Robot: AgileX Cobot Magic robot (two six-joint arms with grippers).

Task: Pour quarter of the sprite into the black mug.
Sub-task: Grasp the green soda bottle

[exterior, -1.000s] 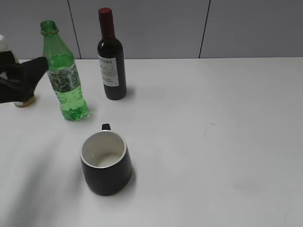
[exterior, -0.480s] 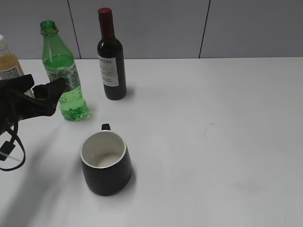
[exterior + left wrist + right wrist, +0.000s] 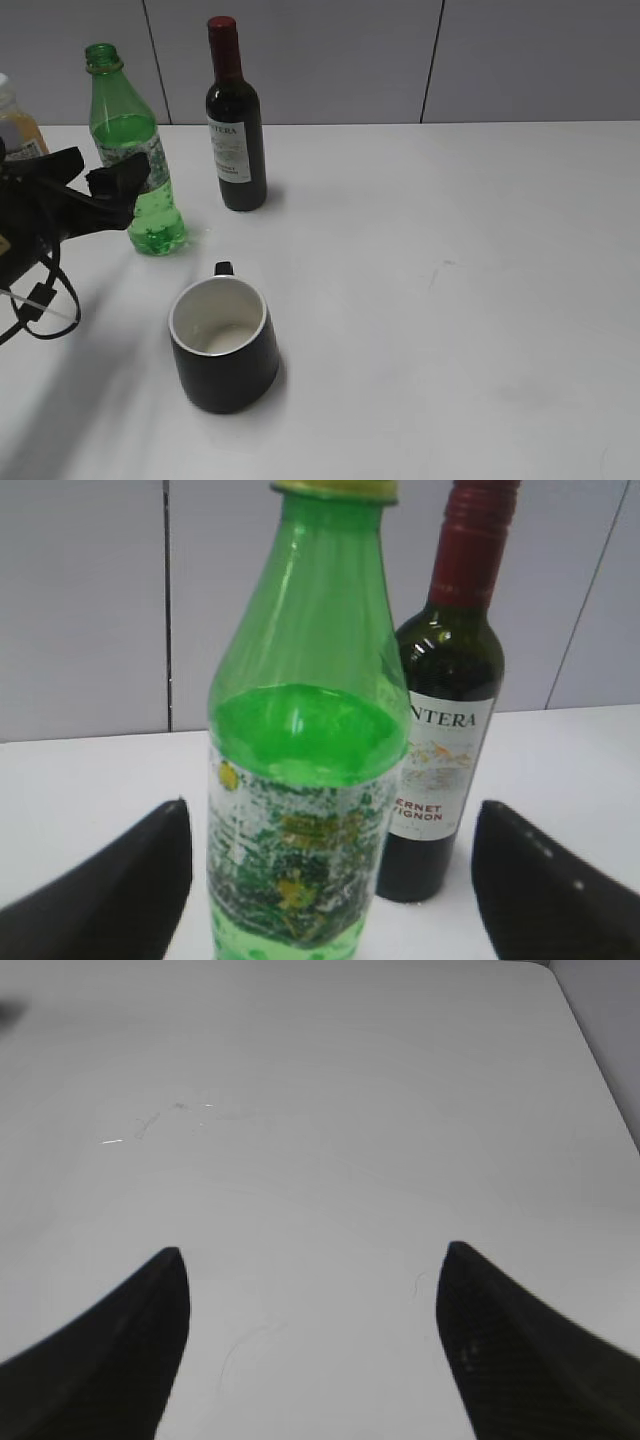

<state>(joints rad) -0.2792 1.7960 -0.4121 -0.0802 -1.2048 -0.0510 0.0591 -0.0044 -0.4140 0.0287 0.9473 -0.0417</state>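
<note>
The green bottle gets narrower toward its open neck (image 3: 103,59). To pour, my left gripper should next grab the bottle around its straight label band.
The sprite (image 3: 135,160), a tall green bottle with no cap, stands upright at the back left of the table and is about half full. It takes up about the middle third of the left wrist view (image 3: 300,780). My left gripper (image 3: 100,175) is open, its fingers just left of the bottle at label height; in the left wrist view (image 3: 330,825) the fingers flank the bottle without touching it. The black mug (image 3: 225,345) with a white inside stands in front, handle to the back. My right gripper (image 3: 310,1270) is open and empty over bare table and does not show in the exterior view.
A dark wine bottle (image 3: 235,130) stands right of the sprite and shows behind it in the left wrist view (image 3: 445,720). An orange juice bottle (image 3: 15,125) stands at the far left, behind the left arm. A white table (image 3: 450,300); grey wall panels behind.
My left gripper has moved right and down towards the sprite, now level with its label. The bottles and the mug have not moved.
</note>
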